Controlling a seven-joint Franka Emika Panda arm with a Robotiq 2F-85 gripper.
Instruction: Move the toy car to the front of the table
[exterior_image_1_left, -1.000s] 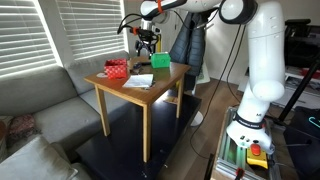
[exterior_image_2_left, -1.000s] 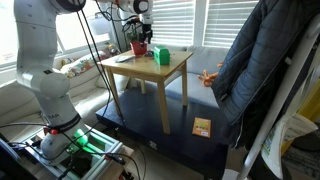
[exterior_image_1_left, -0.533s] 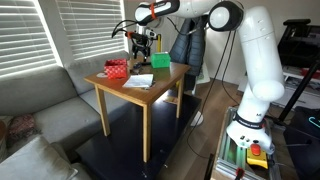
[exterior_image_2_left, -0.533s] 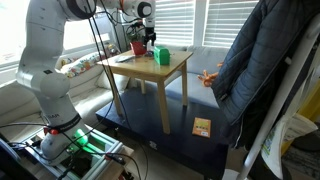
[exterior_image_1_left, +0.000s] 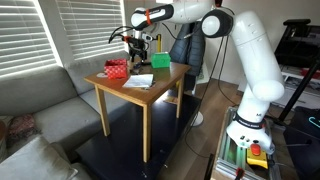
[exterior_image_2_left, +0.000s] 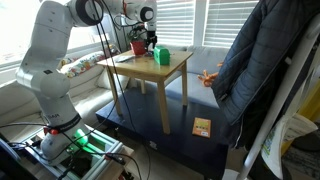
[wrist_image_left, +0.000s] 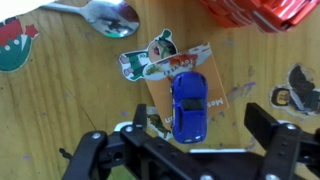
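In the wrist view my open fingers reach down on either side of the blue car (wrist_image_left: 187, 105), so it is now time to close my gripper on it.
In the wrist view a blue toy car (wrist_image_left: 187, 105) lies on a printed card on the light wooden table (wrist_image_left: 70, 100). My gripper (wrist_image_left: 180, 145) is open just above the car, with one finger on each side of it and not touching it. In both exterior views the gripper (exterior_image_1_left: 142, 46) (exterior_image_2_left: 143, 38) hangs low over the far part of the small square table (exterior_image_1_left: 163, 86) (exterior_image_2_left: 152, 72). The car is too small to make out there.
A spoon (wrist_image_left: 105, 14) and a red object (wrist_image_left: 255, 10) (exterior_image_1_left: 117, 68) (exterior_image_2_left: 137, 46) lie near the car. A green box (exterior_image_1_left: 161, 61) (exterior_image_2_left: 160, 55) and white paper (exterior_image_1_left: 138, 81) are on the table. A sofa (exterior_image_1_left: 40, 100) and a hanging jacket (exterior_image_2_left: 255, 70) stand nearby.
The arm has swung and the gripper has come down a little toward the far side of the table. Nothing on the table has moved.
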